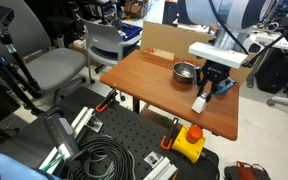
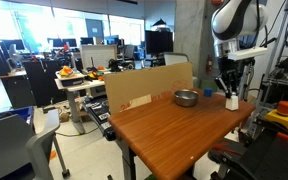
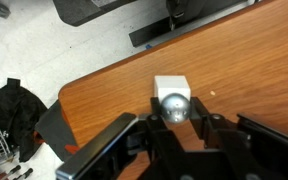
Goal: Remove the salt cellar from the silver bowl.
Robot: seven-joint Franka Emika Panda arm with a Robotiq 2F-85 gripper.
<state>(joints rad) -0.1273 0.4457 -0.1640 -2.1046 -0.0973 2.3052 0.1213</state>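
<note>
The salt cellar (image 1: 200, 101) has its base on flat wood and would remain upright on the tabletop, so it is time for my gripper to open.
The silver bowl (image 1: 185, 71) stands on the wooden table, also seen in an exterior view (image 2: 186, 97); it looks empty. The salt cellar (image 1: 200, 101), white with a shiny metal cap, is outside the bowl near the table's edge, its base on the wood (image 2: 232, 101). My gripper (image 1: 212, 86) is above it, a short way from the bowl. In the wrist view the fingers (image 3: 174, 112) sit tight on both sides of the cellar's metal cap (image 3: 174, 105).
A small blue cube (image 1: 227, 87) lies beside the gripper. A cardboard panel (image 1: 164, 40) stands along the table's back edge behind the bowl. Chairs (image 1: 59, 65), cables and a yellow box (image 1: 189, 143) are around the table (image 1: 144, 80).
</note>
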